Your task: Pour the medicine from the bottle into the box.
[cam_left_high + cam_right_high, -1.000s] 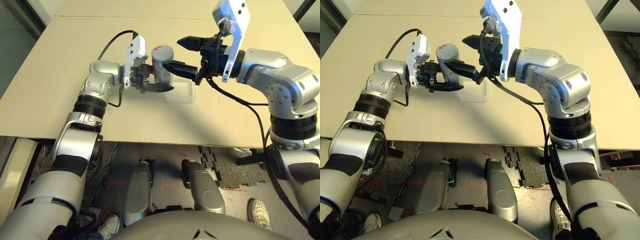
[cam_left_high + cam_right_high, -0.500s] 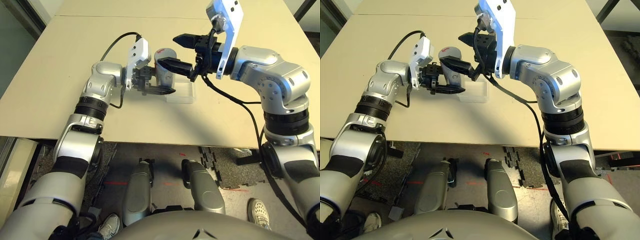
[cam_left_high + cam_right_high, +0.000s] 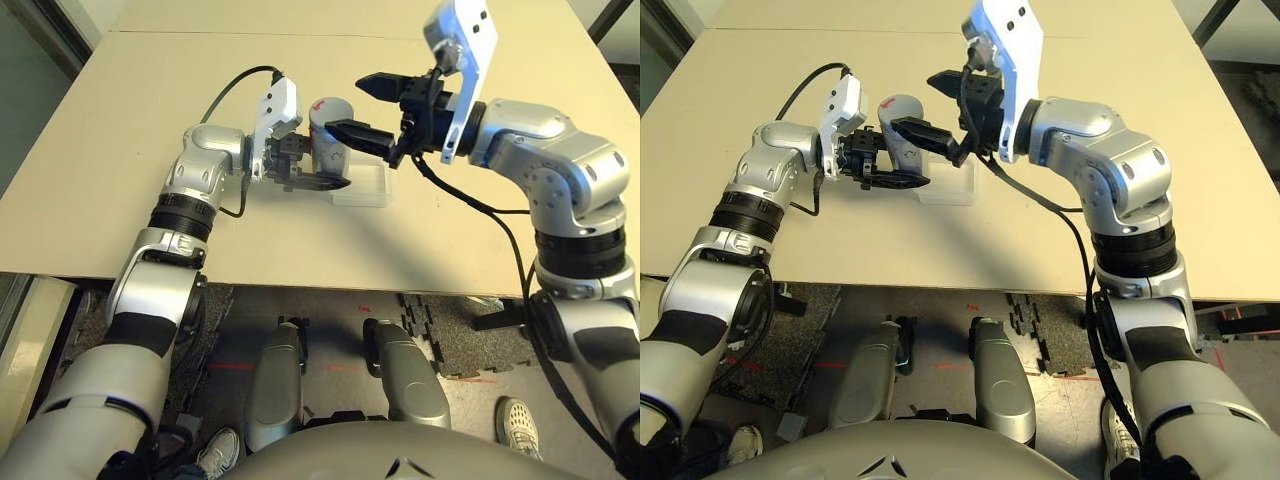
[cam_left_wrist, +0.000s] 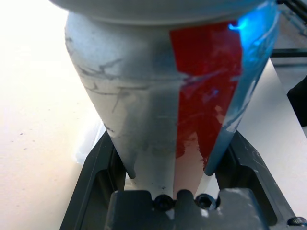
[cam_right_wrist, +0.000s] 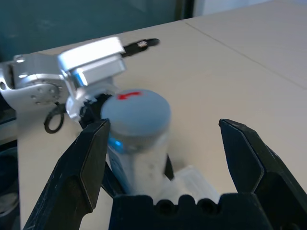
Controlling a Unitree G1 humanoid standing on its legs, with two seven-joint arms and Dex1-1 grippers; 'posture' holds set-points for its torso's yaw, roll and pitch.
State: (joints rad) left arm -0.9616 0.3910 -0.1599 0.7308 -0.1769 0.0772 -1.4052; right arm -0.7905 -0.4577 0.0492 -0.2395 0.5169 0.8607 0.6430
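It isn't time to close on the cap yet: my right gripper needs to move about 4 cm across, toward my left gripper and the round grey cap [image 3: 329, 107] [image 5: 136, 112], first, because the cap is beyond my right gripper's fingers and they would miss it if they closed now.
The bottle [image 3: 327, 140], silver-grey and white with a red mark and a round grey cap [image 3: 329, 107], stands upright just above the table. My left gripper [image 3: 308, 166] is shut on its lower body; its black fingers [image 4: 93, 182] press the bottle [image 4: 144, 110] from both sides. The clear square box [image 3: 362, 186] lies on the table right beside the bottle. My right gripper [image 3: 370, 108] hovers open at cap height, one finger close by the cap [image 5: 136, 112], the other far off it. The medicine is hidden.
The beige table [image 3: 120, 150] stretches wide around both arms, with a seam across its far part. Black cables loop from both wrists above the tabletop. The near table edge runs just below the forearms.
My right gripper swung left toward the bottle, then drew back slightly to the right, staying open. The left gripper and bottle barely shifted.
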